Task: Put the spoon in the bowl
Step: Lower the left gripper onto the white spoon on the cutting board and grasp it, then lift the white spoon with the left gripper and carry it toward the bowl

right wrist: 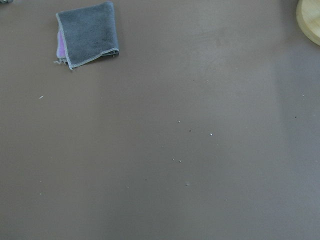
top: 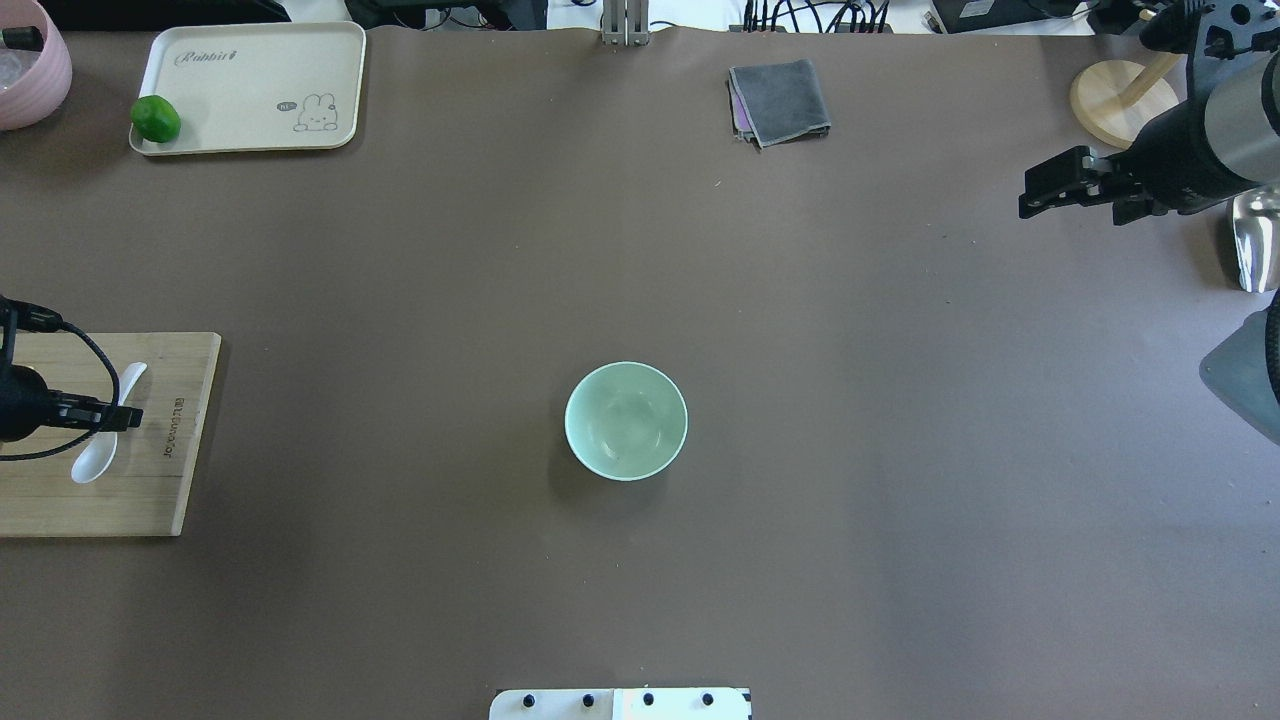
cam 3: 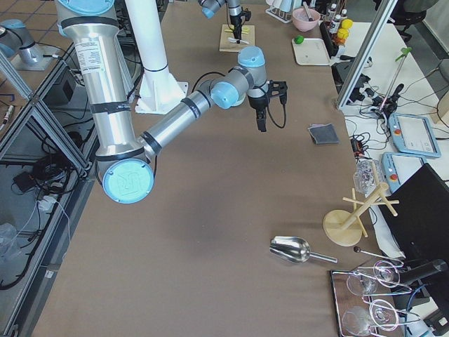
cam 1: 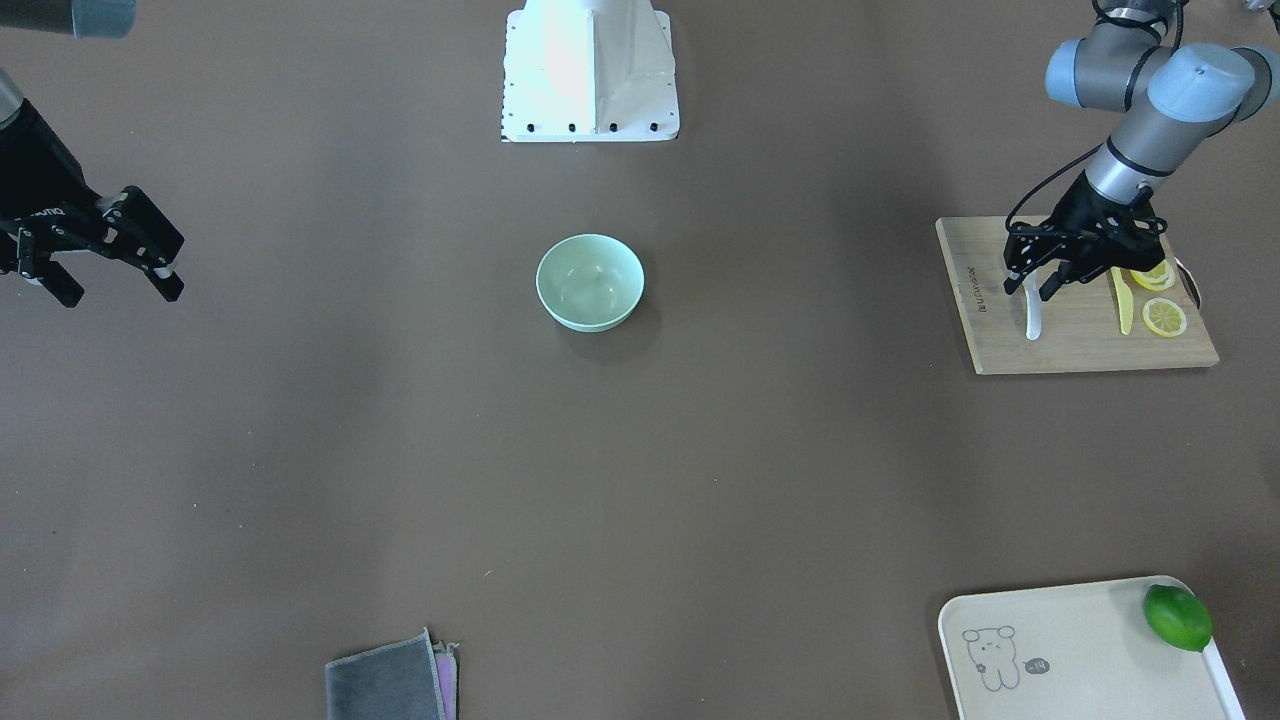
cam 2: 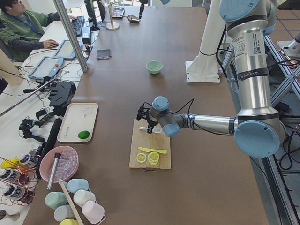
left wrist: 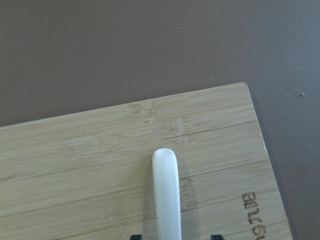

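Next, my left gripper grabs the white spoon by its handle [cam 1: 1033, 302] and puts it in the mint-green bowl [cam 1: 590, 282] from there.
The white spoon [cam 1: 1034, 322] lies on a wooden cutting board [cam 1: 1000, 350] at the table's left end; its scoop shows in the overhead view [top: 93, 462]. My left gripper [cam 1: 1028, 293] is down over the spoon's handle [left wrist: 167, 200], open, with one finger on each side of it and a gap to the handle on both sides. The mint-green bowl [cam 1: 590, 282] stands empty at the table's middle [top: 626, 420], far from the spoon. My right gripper [cam 1: 118, 290] is open and empty, held above the table at the right end.
A yellow plastic knife [cam 1: 1123, 300] and lemon slices [cam 1: 1164, 318] lie on the board beside the spoon. A cream tray [cam 1: 1080, 660] with a lime [cam 1: 1177, 617] sits at the far left corner. A folded grey cloth [top: 780, 100] lies at the far edge. The robot's white base [cam 1: 590, 70] stands behind the bowl.
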`<state>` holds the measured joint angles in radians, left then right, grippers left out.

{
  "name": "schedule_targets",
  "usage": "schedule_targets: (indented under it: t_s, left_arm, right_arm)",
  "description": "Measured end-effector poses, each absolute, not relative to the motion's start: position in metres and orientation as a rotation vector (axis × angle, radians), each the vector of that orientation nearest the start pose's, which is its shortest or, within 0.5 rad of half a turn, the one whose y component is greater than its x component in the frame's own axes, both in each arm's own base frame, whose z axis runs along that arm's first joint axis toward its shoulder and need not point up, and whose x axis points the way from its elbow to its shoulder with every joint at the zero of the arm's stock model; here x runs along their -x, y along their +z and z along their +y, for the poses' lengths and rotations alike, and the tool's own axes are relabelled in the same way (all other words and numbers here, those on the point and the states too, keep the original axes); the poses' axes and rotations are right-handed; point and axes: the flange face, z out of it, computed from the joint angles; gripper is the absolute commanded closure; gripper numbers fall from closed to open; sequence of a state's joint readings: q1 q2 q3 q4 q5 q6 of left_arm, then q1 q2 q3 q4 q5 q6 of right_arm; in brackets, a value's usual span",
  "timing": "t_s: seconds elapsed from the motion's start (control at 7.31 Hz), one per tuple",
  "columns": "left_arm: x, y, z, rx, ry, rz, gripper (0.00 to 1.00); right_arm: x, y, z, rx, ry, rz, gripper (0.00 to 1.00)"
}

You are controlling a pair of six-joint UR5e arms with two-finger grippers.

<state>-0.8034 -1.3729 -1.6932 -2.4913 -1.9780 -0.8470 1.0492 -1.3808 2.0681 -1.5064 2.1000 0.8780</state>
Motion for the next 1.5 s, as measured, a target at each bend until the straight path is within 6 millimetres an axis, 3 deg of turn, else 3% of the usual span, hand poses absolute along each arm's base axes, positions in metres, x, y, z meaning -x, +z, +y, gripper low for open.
schedule_targets:
  t_s: [0.14,0.41,0.68,0.96,1.09,1.37,1.5]
  left_arm:
    - [-0.24,0.596,-0.383,-0.298,0.098,0.864,1.0]
    - [-0.239,0.595,-0.384,-0.3,0.097,0.865,1.0]
    - [-0.239,0.577,-0.387,-0.321,0.096,0.89,1.0]
    - [-0.252,0.521,-0.399,-0.348,0.048,0.966,1.0]
    - [-0.269,0.486,-0.411,-0.348,-0.003,1.027,1.0]
    - [-0.328,0.409,-0.422,-0.317,-0.052,1.166,1.0]
    - [-0.36,0.365,-0.425,-0.296,-0.064,1.221,1.0]
  right_arm:
    - [0.185,0.326,-0.488,-0.236,0.134,-0.857,0.0]
    - [0.184,0.326,-0.488,-0.235,0.136,-0.857,0.0]
    - [0.184,0.326,-0.487,-0.234,0.14,-0.858,0.0]
    - [0.183,0.329,-0.487,-0.229,0.143,-0.855,0.0]
    - [0.181,0.336,-0.485,-0.222,0.146,-0.846,0.0]
    - [0.163,0.364,-0.478,-0.232,0.126,-0.831,0.0]
    - [0.144,0.384,-0.472,-0.237,0.108,-0.834,0.0]
